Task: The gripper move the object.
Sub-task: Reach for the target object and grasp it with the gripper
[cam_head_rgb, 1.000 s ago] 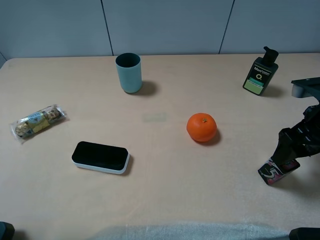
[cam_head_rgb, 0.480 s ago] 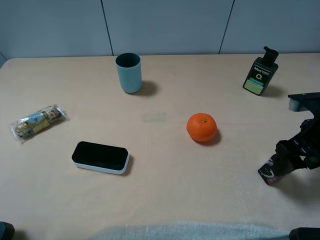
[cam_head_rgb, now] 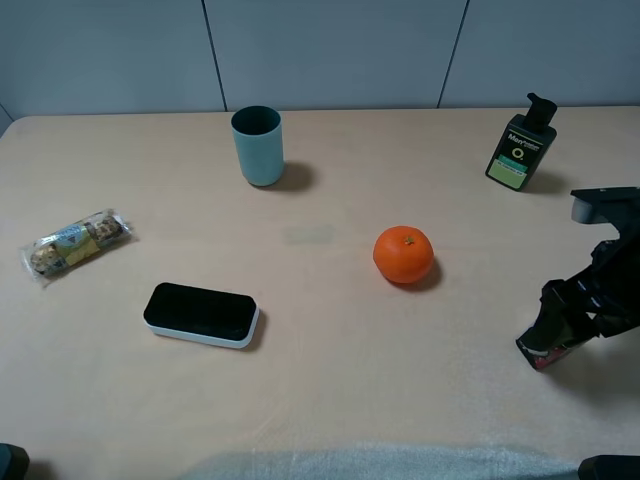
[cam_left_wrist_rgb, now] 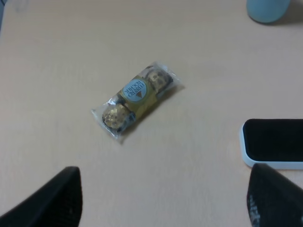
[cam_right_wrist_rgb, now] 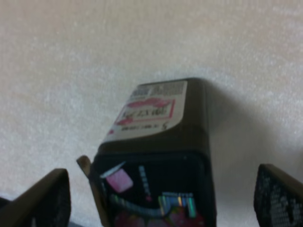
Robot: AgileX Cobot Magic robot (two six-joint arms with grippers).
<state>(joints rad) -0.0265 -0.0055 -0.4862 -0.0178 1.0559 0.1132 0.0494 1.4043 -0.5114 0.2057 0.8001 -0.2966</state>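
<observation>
I need to move the box, so my right gripper will next grab the small black box by its body below the printed top (cam_head_rgb: 550, 352) (cam_right_wrist_rgb: 154, 118).
The object, a small black box (cam_head_rgb: 538, 353) with pink and white print, lies on the table at the right; in the exterior high view my right gripper (cam_head_rgb: 565, 318) mostly covers it. In the right wrist view the box (cam_right_wrist_rgb: 156, 156) lies between the two spread fingers of the right gripper (cam_right_wrist_rgb: 163, 198); neither finger (cam_right_wrist_rgb: 45, 198) touches it. The jaws are open around it. My left gripper (cam_left_wrist_rgb: 163, 201) is open and empty, well above the table's front left.
An orange (cam_head_rgb: 403, 254) sits left of the box. A black-and-green pump bottle (cam_head_rgb: 520, 145) stands at the back right, a teal cup (cam_head_rgb: 257, 146) at the back. A flat black-and-white case (cam_head_rgb: 201, 314) and a chocolate packet (cam_head_rgb: 77, 243) lie on the left.
My right gripper has come lower over the box and shifted slightly left; it now hides the "5" print. The box has stayed in place. The left arm has not moved.
</observation>
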